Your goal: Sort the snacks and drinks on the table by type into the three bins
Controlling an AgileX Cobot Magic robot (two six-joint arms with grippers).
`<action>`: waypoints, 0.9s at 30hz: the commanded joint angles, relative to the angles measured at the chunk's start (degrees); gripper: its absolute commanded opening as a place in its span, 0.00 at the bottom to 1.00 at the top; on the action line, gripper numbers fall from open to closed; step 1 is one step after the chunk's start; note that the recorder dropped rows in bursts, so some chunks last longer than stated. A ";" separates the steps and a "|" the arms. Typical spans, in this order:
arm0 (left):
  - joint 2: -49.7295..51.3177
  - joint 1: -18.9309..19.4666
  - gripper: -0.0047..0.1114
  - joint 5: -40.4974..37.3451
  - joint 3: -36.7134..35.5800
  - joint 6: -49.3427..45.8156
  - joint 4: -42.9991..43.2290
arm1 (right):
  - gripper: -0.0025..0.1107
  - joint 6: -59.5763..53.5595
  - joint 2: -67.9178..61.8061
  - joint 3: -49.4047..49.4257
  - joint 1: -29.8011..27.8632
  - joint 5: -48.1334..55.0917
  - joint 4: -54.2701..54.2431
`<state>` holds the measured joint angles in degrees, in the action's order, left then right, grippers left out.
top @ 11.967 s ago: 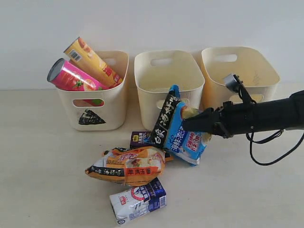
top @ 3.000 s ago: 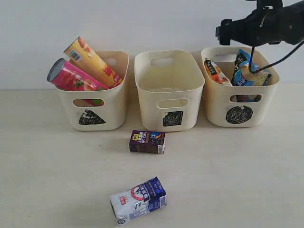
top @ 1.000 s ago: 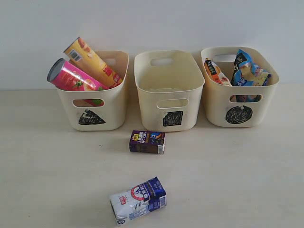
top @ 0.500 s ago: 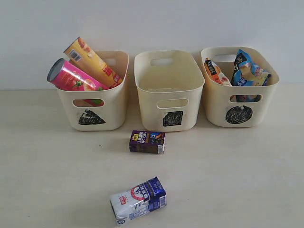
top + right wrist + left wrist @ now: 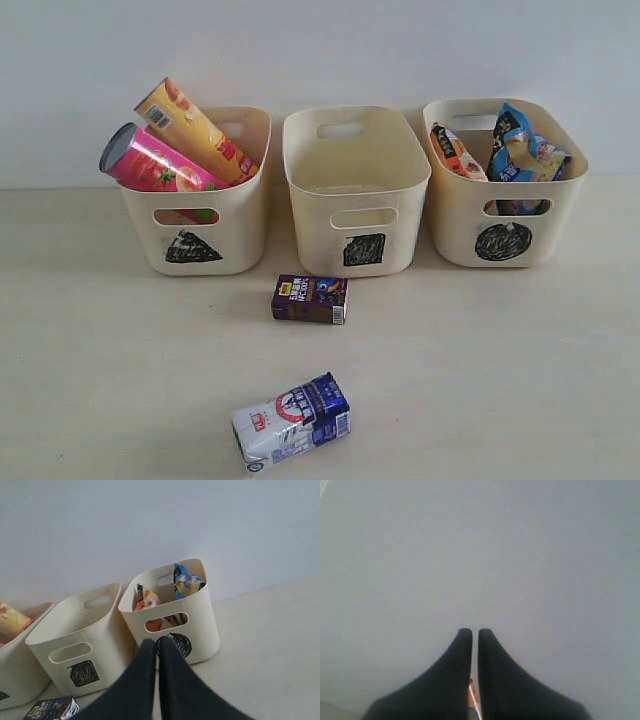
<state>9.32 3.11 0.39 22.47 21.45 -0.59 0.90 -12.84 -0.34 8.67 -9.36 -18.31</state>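
My left gripper will next grab the white carton (image 5: 292,420) by its long sides to sort the drinks into the square bin.
No arm shows in the exterior view. The pink tube (image 5: 150,162) and the yellow-orange tube (image 5: 190,125) lean in the triangle bin (image 5: 240,235). The square bin (image 5: 312,215) holds nothing I can see. In the circle bin (image 5: 455,225) stand the orange-cream packet (image 5: 453,150) and the blue packet (image 5: 520,150). The dark purple carton (image 5: 310,299) lies on the table (image 5: 500,380) before the square bin, and the white carton (image 5: 292,420) lies nearer the front edge. My right gripper (image 5: 156,641) is shut and empty, off the table, facing the circle bin (image 5: 202,615). My left gripper (image 5: 471,631) is shut, with mostly blank wall behind it.
A plain pale wall runs behind the bins. The right wrist view also takes in the square bin (image 5: 107,640), a corner of the purple carton (image 5: 52,708) and bare table to the right of the circle bin.
The right arm has gone from the exterior view since three seconds ago. Both packets, once on the table, now sit in the circle bin. Nothing has moved in the last second.
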 commanded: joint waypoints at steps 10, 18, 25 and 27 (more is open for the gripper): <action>25.64 -9.36 0.08 -48.41 32.00 -30.46 4.55 | 0.02 1.95 0.16 0.34 -0.16 0.95 0.74; 41.82 -18.86 0.08 -70.35 39.77 -41.13 -11.64 | 0.02 1.95 0.16 0.34 -0.16 0.95 0.74; 53.12 -31.73 0.08 -70.35 39.77 -42.46 -13.81 | 0.02 1.95 0.16 0.34 -0.16 0.95 0.74; 56.59 -35.23 0.08 -70.35 39.77 -42.46 -13.81 | 0.02 1.95 0.16 0.34 -0.16 0.95 0.74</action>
<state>62.16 -28.11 -69.71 61.86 -20.43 -13.60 3.02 -12.84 -0.34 8.67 -8.51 -18.08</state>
